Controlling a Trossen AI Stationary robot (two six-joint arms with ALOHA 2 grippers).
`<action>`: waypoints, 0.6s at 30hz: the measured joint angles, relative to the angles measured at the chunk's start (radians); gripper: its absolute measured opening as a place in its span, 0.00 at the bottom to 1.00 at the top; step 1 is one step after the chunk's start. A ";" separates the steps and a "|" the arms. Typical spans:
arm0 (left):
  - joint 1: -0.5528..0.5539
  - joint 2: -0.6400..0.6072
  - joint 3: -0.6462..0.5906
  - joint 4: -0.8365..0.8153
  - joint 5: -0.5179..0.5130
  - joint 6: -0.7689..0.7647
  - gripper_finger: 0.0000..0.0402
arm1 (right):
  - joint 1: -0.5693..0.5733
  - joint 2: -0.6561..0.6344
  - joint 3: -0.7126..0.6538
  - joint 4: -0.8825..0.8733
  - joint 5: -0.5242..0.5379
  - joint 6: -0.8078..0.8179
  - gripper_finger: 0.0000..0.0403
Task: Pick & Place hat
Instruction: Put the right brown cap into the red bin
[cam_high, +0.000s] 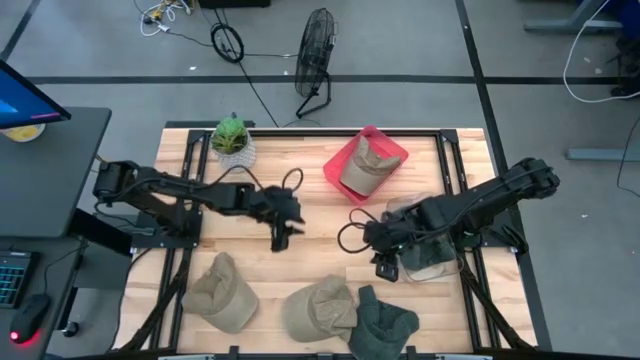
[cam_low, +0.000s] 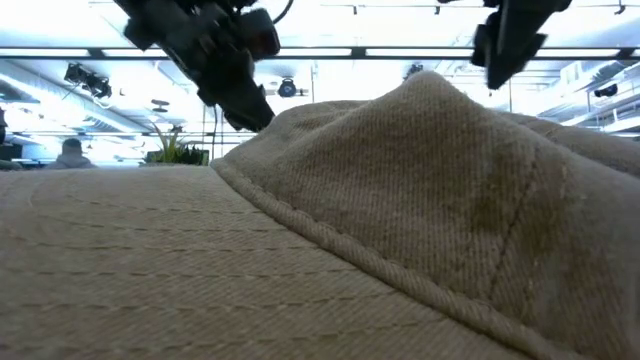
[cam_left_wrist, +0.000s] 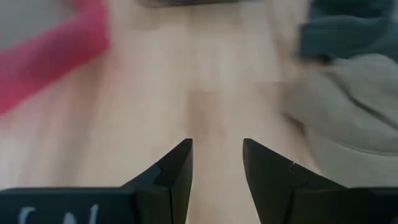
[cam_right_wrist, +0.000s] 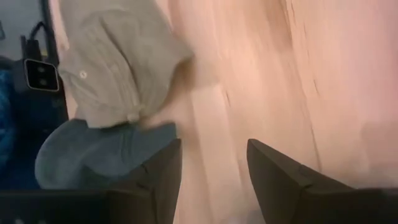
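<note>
I will next use my right gripper to pinch the tan hat beside the dark green one, right where its edge meets its top (cam_high: 314, 306).
Several hats lie on the wooden table. Two tan hats (cam_high: 222, 292) (cam_high: 320, 308) and a dark green hat (cam_high: 383, 320) rest near the near edge. Another tan hat (cam_high: 365, 168) sits inside the pink bin (cam_high: 392, 150). A greyish hat (cam_high: 432, 255) lies under the right arm. My left gripper (cam_high: 281, 240) (cam_left_wrist: 217, 146) is open above bare table at the middle. My right gripper (cam_high: 385, 268) (cam_right_wrist: 214, 146) is open too, above bare wood just far-right of the dark green hat (cam_right_wrist: 93, 155). Neither holds anything.
A potted plant (cam_high: 232, 138) stands at the far left corner of the table. A tan hat (cam_low: 400, 220) fills the low view's foreground. Cables loop over the table near both arms. Bare wood (cam_high: 330, 240) lies between the two grippers.
</note>
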 joint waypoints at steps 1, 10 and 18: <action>-0.023 0.000 0.000 0.000 0.000 -0.010 0.36 | 0.000 0.000 -0.012 0.032 0.006 -0.037 0.45; -0.175 0.000 0.000 0.002 -0.011 -0.251 0.34 | 0.000 0.014 -0.214 0.578 0.029 -0.335 0.45; -0.235 0.000 0.000 0.023 -0.024 -0.286 0.28 | 0.001 0.236 -0.257 0.989 -0.062 -0.447 0.45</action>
